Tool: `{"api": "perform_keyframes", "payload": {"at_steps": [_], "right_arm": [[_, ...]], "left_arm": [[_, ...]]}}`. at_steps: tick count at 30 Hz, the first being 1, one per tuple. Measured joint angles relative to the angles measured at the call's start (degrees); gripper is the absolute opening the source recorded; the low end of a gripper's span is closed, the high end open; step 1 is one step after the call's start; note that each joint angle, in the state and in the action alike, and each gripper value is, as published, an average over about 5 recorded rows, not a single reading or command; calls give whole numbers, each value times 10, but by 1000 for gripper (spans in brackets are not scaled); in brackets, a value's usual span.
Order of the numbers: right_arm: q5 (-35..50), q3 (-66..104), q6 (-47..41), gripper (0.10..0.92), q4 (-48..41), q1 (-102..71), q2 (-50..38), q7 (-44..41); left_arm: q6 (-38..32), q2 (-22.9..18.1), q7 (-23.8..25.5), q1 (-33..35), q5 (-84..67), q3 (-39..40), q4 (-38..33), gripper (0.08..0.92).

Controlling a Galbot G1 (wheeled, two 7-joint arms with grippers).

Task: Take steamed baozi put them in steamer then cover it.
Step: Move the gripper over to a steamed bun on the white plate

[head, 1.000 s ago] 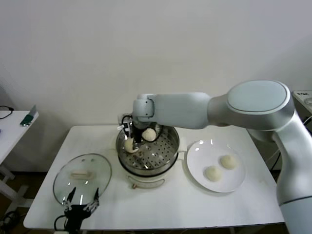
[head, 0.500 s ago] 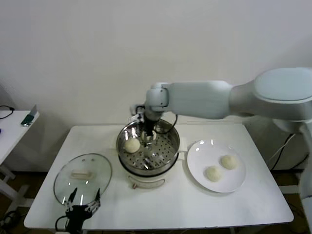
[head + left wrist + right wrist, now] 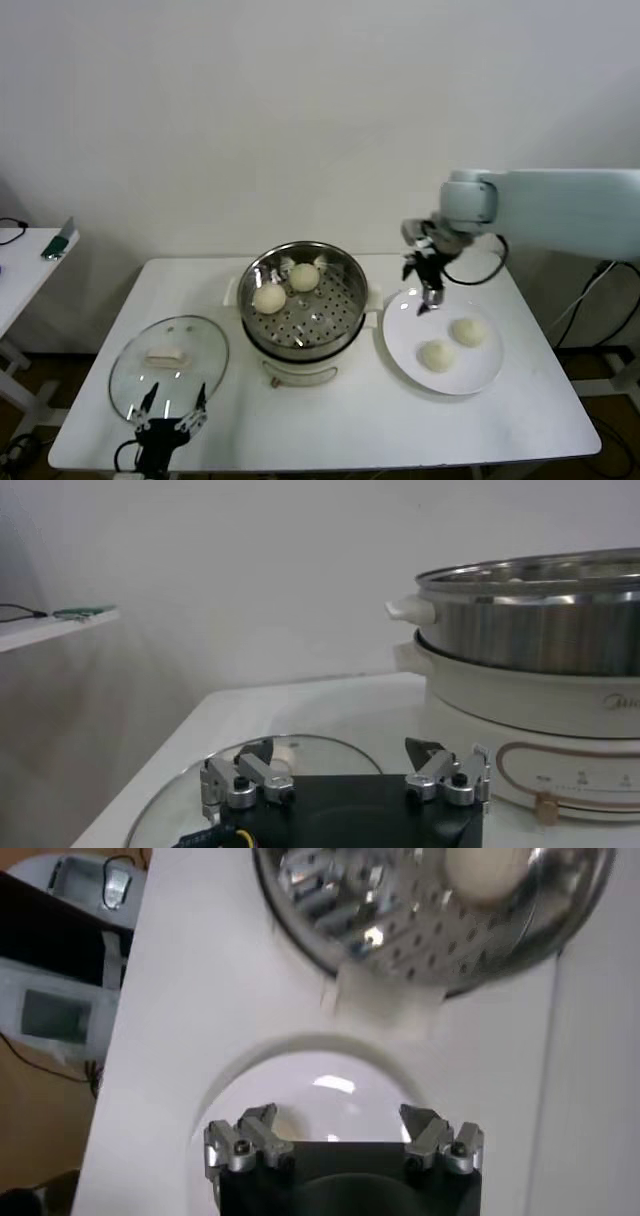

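The front bao is on the plate, and the steamer should get another bao. My right gripper needs to grip the front bao by its rounded sides next.
The steamer stands mid-table on its white pot base, with two steamed baozi lying in its far-left part. Two more baozi rest on the white plate to its right. My right gripper hangs open and empty over the plate's far-left rim, short of those baozi. In the right wrist view the right gripper has the plate under it, with a baozi showing by its left finger, and the steamer with one of its two baozi lies beyond. My left gripper is parked open at the table's front left.
The glass lid with its white handle lies flat at the front left, just ahead of the left gripper; the lid and steamer show in the left wrist view. A side table stands far left.
The right gripper opened and left a baozi in the steamer. It then rose and swung right, from inside the steamer to above the plate. The left arm has not moved.
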Motion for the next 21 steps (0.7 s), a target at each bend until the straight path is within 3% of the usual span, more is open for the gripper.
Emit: {"api": "perform_keyframes", "payload": {"at_steps": [9,21], "right_arm": [[-68,52,-19,823,-5,-103,-60,27],[-114,126,-45,823,-41,-218,-67,60]], "left_arm": [[1,-3,0,5,5,0,-1,823],[0,-4,0,5,10,2,4,823]]}}
